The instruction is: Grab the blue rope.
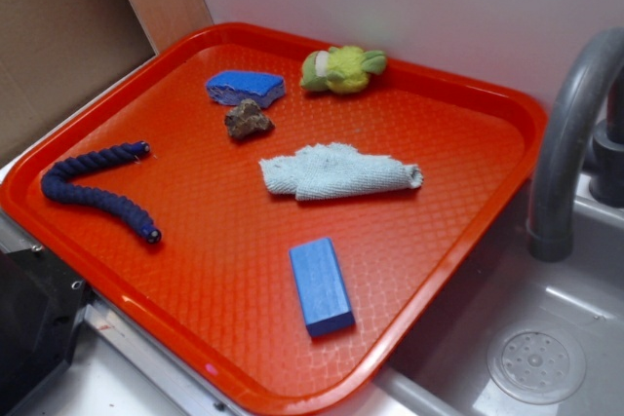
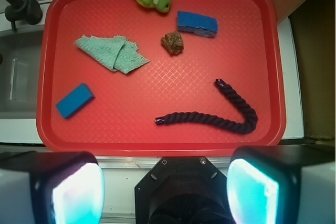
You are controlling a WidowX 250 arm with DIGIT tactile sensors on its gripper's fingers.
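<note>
My gripper grabs the rope's longer arm (image 1: 105,200) near its free end next, to pick it out of the tray.
The blue rope (image 1: 93,189) is a thick navy twisted cord, bent in a hook, lying on the left side of the red tray (image 1: 458,241). In the wrist view the rope (image 2: 220,116) lies on the tray's near right part. My gripper (image 2: 165,190) is open and empty, with two pale fingers (image 2: 79,192) wide apart, held high above the tray's near edge, well back from the rope. The gripper does not show in the exterior view.
On the tray lie a flat blue block (image 1: 320,285), a bright blue sponge piece (image 1: 245,87), a brown lump (image 1: 248,121), a pale folded cloth (image 1: 336,171) and a green plush toy (image 1: 341,68). A grey sink (image 1: 536,338) with faucet (image 1: 570,133) stands right of the tray.
</note>
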